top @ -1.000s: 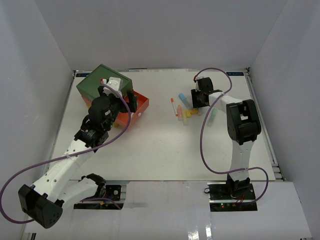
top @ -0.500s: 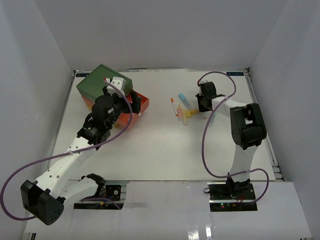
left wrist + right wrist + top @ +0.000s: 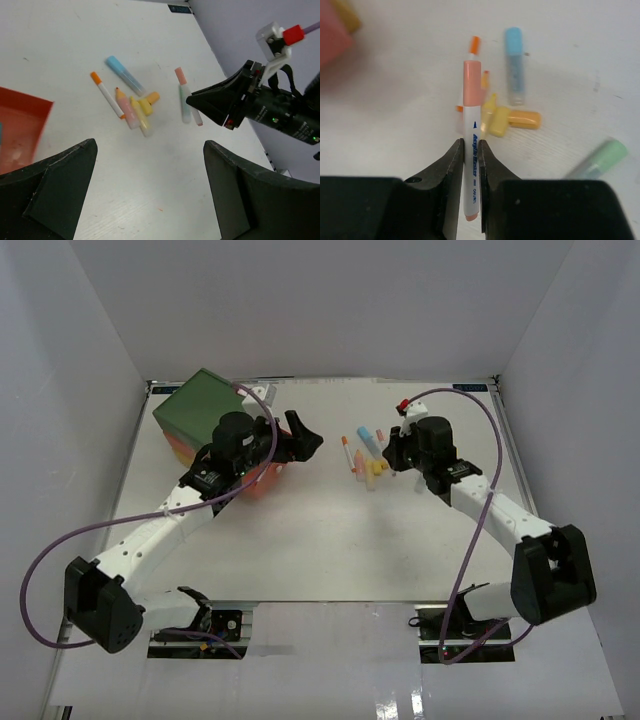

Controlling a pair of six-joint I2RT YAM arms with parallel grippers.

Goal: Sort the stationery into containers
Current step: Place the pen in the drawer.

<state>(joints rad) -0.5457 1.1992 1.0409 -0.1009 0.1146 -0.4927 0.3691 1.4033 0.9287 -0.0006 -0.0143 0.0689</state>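
Observation:
My left gripper grabs the marker by its pink cap (image 3: pixel 180 75) next, so its white body stays free to enter the orange drawer (image 3: pixel 20 120).
My right gripper (image 3: pixel 471 145) (image 3: pixel 392 457) is shut on a white marker with a pink cap (image 3: pixel 471 100), which points forward over the stationery pile (image 3: pixel 365 455). In that pile lie a blue marker (image 3: pixel 514 60), a yellow and orange marker (image 3: pixel 520 120) and an orange-capped pen (image 3: pixel 106 93). A mint green marker (image 3: pixel 605 155) lies to the right. My left gripper (image 3: pixel 149 145) (image 3: pixel 305 435) is open and empty, left of the pile. The chest (image 3: pixel 195 410) stands at the back left with its orange drawer (image 3: pixel 20 120) pulled out.
White walls close in the table on three sides. My left arm reaches over the front of the open drawer (image 3: pixel 262 480). A purple cable (image 3: pixel 470 530) loops beside my right arm.
My right gripper closed on the pink-capped marker and its arm rose higher to the right. My left arm swung from over the drawer toward the pile, still open.

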